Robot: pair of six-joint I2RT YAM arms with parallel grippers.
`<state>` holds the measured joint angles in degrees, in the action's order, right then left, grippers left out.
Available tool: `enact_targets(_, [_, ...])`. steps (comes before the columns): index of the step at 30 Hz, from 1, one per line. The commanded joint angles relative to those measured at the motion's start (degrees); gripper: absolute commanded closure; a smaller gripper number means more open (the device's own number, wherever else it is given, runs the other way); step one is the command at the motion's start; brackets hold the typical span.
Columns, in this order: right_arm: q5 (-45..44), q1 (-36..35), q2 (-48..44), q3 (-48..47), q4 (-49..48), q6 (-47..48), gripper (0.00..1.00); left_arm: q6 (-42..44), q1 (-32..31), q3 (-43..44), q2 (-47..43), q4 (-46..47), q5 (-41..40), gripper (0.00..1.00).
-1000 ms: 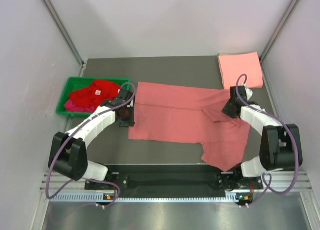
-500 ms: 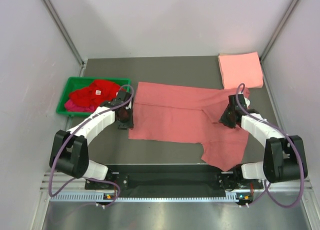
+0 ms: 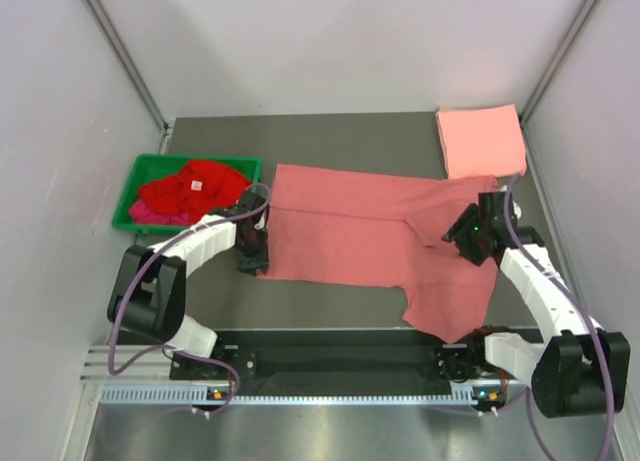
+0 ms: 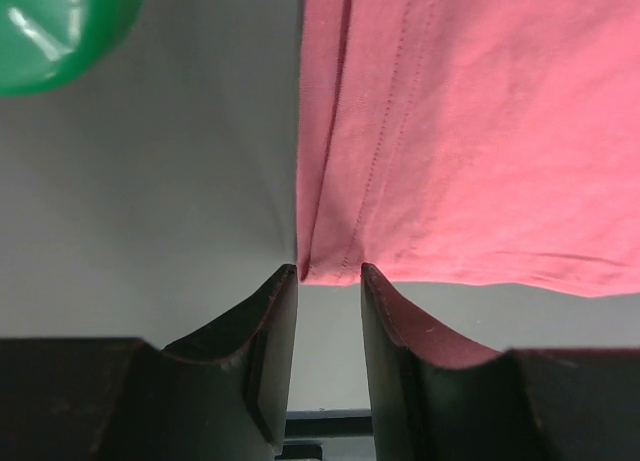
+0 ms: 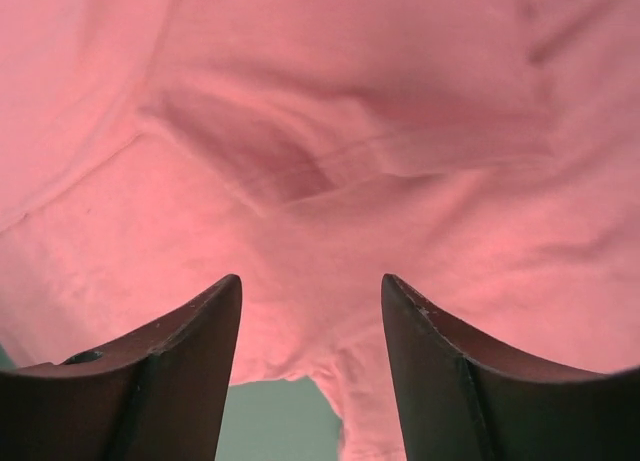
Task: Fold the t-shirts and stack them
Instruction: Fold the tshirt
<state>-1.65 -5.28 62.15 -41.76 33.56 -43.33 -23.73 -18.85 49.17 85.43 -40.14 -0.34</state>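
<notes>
I need to fold the near side of the t-shirt over lengthwise, so I should next grab the dusty rose-red t-shirt [image 3: 350, 231] by its near hemmed corner [image 3: 264, 275] with my left gripper.
A dusty rose-red t-shirt [image 3: 350, 231] lies spread across the middle of the table, one sleeve hanging toward the near right. My left gripper [image 3: 256, 261] is at the shirt's near left corner. In the left wrist view the gripper [image 4: 329, 271] is open by a narrow gap. The hemmed corner of the shirt [image 4: 470, 131] lies just beyond its tips, with bare table between the fingers. My right gripper [image 3: 464, 233] hovers over the shirt's right part. In the right wrist view it [image 5: 311, 286] stands partly open above wrinkled cloth [image 5: 330, 111], holding nothing. A folded salmon pink t-shirt [image 3: 481, 141] lies at the back right.
A green bin [image 3: 150, 163] at the left holds crumpled bright red t-shirts [image 3: 195, 186] and a bit of magenta cloth [image 3: 140, 213]. Its rim [image 4: 50, 31] shows at the top left of the left wrist view. Grey table [image 3: 340, 141] lies behind the shirt. White walls close in both sides.
My right gripper has opened and let go of the shirt, and its arm has swung out to the right. My left gripper has slid nearer along the shirt's left edge to the corner.
</notes>
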Motion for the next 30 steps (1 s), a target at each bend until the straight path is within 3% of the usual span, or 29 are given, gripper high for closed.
enact_targets(1, [-1.0,4.8,-3.3,0.3,8.6,-3.9,0.41,0.0,0.0,-0.1,2.2,1.9,0.1,0.63])
enact_targets(6, [-6.2,14.6,-8.7,2.8,15.5,-3.9,0.42,0.3,0.0,0.3,5.0,2.0,0.1,0.64])
enact_targets(8, [-8.1,16.6,-9.6,5.4,14.6,-3.9,0.42,0.6,0.0,0.8,5.8,1.5,0.1,0.72])
enact_targets(12, [-6.1,19.5,-8.6,10.4,6.4,-1.9,0.44,0.3,0.0,0.9,4.2,1.6,0.1,1.00])
enact_targets(20, [-5.0,21.1,-7.1,14.1,-3.8,2.7,0.49,0.9,0.0,1.8,-0.2,0.6,2.4,1.00])
enact_targets(30, [-8.5,21.1,0.0,17.5,-6.0,-0.8,0.55,2.9,0.0,3.2,-3.5,-0.5,3.4,1.00])
